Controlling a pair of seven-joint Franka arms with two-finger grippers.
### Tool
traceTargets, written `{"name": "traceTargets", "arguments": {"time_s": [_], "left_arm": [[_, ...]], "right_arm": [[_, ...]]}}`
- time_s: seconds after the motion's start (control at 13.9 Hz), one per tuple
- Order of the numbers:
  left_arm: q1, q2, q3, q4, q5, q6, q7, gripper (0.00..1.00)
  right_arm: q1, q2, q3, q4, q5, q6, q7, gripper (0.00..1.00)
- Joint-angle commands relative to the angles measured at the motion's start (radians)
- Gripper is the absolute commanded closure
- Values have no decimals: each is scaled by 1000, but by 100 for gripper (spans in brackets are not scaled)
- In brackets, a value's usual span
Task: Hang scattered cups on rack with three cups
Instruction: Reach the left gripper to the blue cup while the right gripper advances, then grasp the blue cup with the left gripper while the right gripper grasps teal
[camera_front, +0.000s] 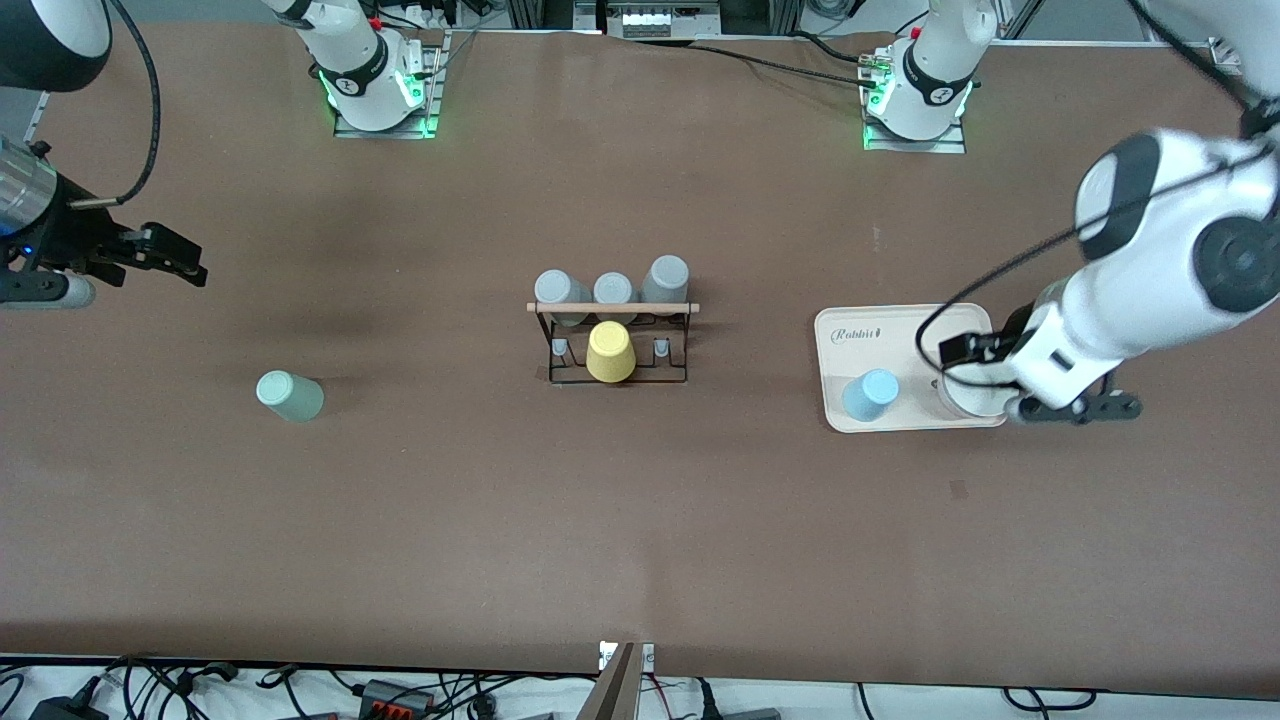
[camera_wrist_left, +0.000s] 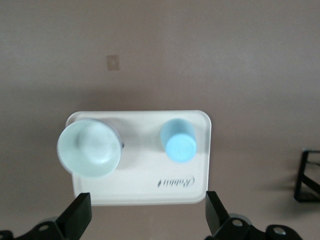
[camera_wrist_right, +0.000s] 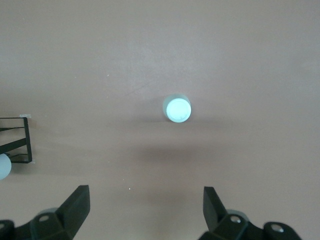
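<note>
My left gripper takes hold of the cup by its sides next, to hang the light blue cup (camera_front: 868, 395) on the rack.
The rack (camera_front: 612, 340) stands mid-table, a black wire stand with a wooden rod. It holds three grey cups (camera_front: 610, 288) and a yellow cup (camera_front: 610, 352). A pale mint green cup (camera_front: 289, 395) stands on the bare table toward the right arm's end, and also shows in the right wrist view (camera_wrist_right: 177, 109). A light blue cup (camera_front: 868, 395) stands upside down on the cream tray (camera_front: 850, 340); it also shows in the left wrist view (camera_wrist_left: 178, 140). My left gripper (camera_front: 1075, 408) (camera_wrist_left: 147, 217) hangs open and empty over the tray's edge. My right gripper (camera_front: 170, 258) (camera_wrist_right: 146, 207) is open and empty, high over the table.
A wide pale cup (camera_wrist_left: 90, 147) stands upright on the tray (camera_wrist_left: 140, 192) beside the blue cup. A corner of the rack shows in the left wrist view (camera_wrist_left: 307, 175) and in the right wrist view (camera_wrist_right: 17, 140).
</note>
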Motion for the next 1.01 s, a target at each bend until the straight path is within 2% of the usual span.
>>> {"name": "traceTargets", "arguments": {"time_s": [0.0,0.14,0.36,0.5,0.94], "left_arm": [[-30,132,-3,14,33,108,-8,0],[-40,201,-5,-9,33,169,-10,0],[-89,198,0,-103,40,252,-108,0],[-86,201,-5,-106,149,257,-106,0],[-78,192,-8,-137,157,255,-114,0]], "right_arm": [[-11,24,4,22,-9,11,-10,0],[-17,68,1,24,-6,25,-12,0],[-40,166,-1,24,-4,88,-12,0],[-41,224,1,21,-3,130,-12,0],[-54,387,1,-11,-7,317,-12,0]]}}
